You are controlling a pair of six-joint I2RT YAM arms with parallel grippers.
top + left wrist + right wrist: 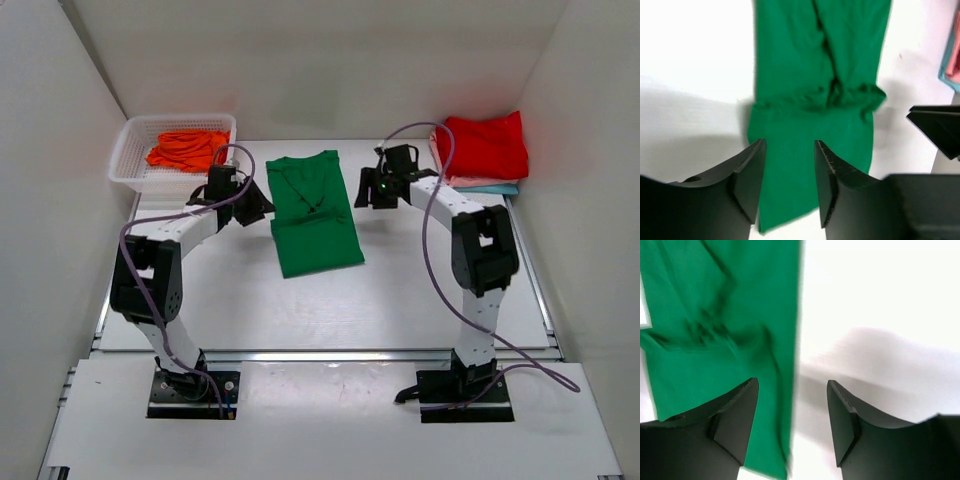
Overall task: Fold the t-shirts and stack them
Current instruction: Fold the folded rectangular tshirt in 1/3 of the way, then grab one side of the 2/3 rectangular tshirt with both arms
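The green t-shirt has a near-end corner for my left gripper and another corner for my right gripper. My left gripper should next pick up the t-shirt's near-end corner to fold the t-shirt over.
A bright green t-shirt [313, 212] lies on the white table, folded lengthwise into a long strip with its sleeves tucked in. It shows in the left wrist view [820, 95] and the right wrist view [725, 340]. My left gripper [262, 205] is open and empty, hovering at the shirt's left edge. My right gripper [362, 190] is open and empty, hovering at the shirt's right edge. A folded red t-shirt [483, 146] tops a stack of pink and teal shirts [490, 186] at the back right. An orange t-shirt [187, 150] lies crumpled in the basket.
A white plastic lattice basket [128, 155] stands at the back left. White walls close in the table on the left, back and right. The table's front edge carries a metal rail [330, 355].
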